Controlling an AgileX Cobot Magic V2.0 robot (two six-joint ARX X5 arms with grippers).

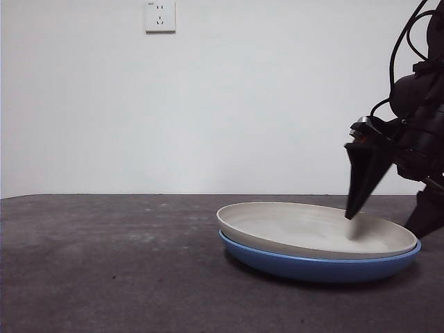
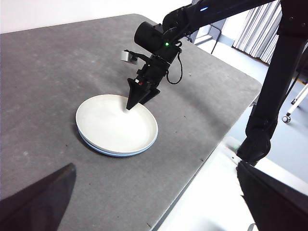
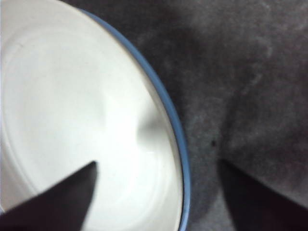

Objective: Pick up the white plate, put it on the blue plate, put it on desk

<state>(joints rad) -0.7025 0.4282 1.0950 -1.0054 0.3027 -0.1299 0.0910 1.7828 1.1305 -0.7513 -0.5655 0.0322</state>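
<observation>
The stack should next be grabbed by its thin rim [image 1: 415,245] [image 3: 182,185] with my right gripper, since the stacked plates spread far wider than my open fingers.
The white plate [image 1: 305,229] lies stacked on the blue plate [image 1: 312,267], right of the middle of the desk [image 1: 104,263]. My right gripper [image 1: 388,218] hangs open over the stack's right rim. One jaw hovers just above the white plate's inside and the other stands outside the rim, with nothing held. The right wrist view shows the white plate [image 3: 62,96], the blue plate's edge [image 3: 166,106] and the right gripper [image 3: 159,162] straddling the rim. High above the desk, my left gripper [image 2: 155,165] is wide open and looks down on the white plate [image 2: 113,125] and the right gripper [image 2: 139,100].
A wall socket [image 1: 159,15] sits on the white wall behind. The desk's edge [image 2: 207,159] runs close to the plates on the side toward the right arm's black base column [image 2: 269,96]; the floor lies beyond it.
</observation>
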